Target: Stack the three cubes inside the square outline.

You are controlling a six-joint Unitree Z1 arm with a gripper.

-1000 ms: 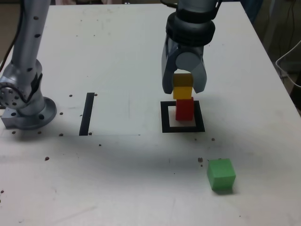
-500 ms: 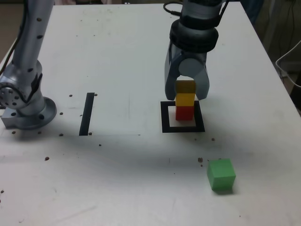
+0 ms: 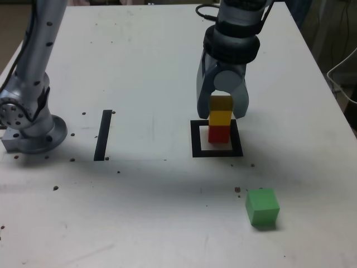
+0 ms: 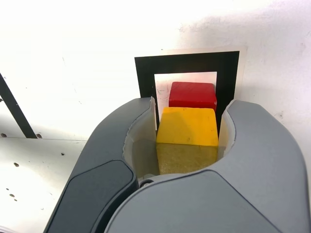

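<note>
My gripper should open: the yellow cube would stand, its lower edge on the red cube (image 3: pixel 219 134) in the exterior view.
Inside the square outline (image 3: pixel 195 139) stands the red cube (image 3: pixel 219 134), with the yellow cube (image 3: pixel 220 110) held just above it. My gripper (image 3: pixel 221 114) comes down from above and is shut on the yellow cube, one finger on each side. The wrist view shows the same: the yellow cube (image 4: pixel 187 127) sits between the grey fingers of the gripper (image 4: pixel 189 109), and the red cube (image 4: pixel 192 95) shows just beyond it inside the black frame of the outline (image 4: pixel 146 73). Alone on the table, the green cube (image 3: pixel 262 207) lies nearer the front, toward the exterior view's right.
A straight black strip (image 3: pixel 103 134) lies on the table to the exterior view's left of the outline. Further left stands the arm's metal base (image 3: pixel 30 123). Small dark specks dot the white tabletop. A cable (image 3: pixel 341 70) hangs beyond the table's right edge.
The gripper has come down with the yellow cube, from higher up to just above the red cube. Over the last half second it has hardly moved.
</note>
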